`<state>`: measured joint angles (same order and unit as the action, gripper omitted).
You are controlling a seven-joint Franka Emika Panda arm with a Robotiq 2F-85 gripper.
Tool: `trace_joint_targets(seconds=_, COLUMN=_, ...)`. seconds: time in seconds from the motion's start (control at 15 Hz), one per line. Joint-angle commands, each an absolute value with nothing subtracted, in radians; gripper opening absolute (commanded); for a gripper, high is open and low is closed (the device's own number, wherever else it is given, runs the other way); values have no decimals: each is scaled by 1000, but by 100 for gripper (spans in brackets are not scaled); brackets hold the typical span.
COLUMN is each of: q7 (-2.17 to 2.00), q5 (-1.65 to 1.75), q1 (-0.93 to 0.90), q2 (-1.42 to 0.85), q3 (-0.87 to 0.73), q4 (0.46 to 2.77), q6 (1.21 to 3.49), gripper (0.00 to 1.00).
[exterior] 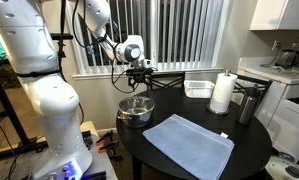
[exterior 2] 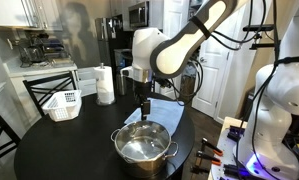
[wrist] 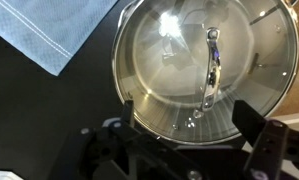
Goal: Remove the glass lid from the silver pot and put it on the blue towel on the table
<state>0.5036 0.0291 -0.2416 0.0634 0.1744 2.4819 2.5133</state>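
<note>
My gripper is going to grab the glass lid by its metal handle, fingers across the handle's near end, so it can lift the lid onto the towel.
The silver pot stands on the dark round table, also seen in an exterior view. The glass lid sits on the pot, its metal handle on top. The pot's rim shows in the wrist view. My gripper hangs open and empty just above the lid, as the exterior view and the wrist view show. Its fingers spread either side of the lid's near part. The blue towel lies flat beside the pot, also visible here and here.
A white paper-towel roll and a tall dark canister stand at the table's far side, with a white basket nearby. The roll and basket show in both exterior views. A chair stands behind the table.
</note>
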Motion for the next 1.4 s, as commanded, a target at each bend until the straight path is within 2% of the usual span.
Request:
trace_joint_targets(seconds=0.0, q7=722, q5=-89, q1=-243, q2=-19, q3=177, q4=2440, q6=2521, gripper=100)
trace_joint_targets(seconds=0.8, q7=640, q5=-85, q1=-235, q2=-40, q3=224, q4=2411, q6=2329, gripper=100)
trace_joint_targets(seconds=1.33, q7=633, q5=-87, q1=-229, q2=-51, q3=226, q4=2402, q6=2317, gripper=100)
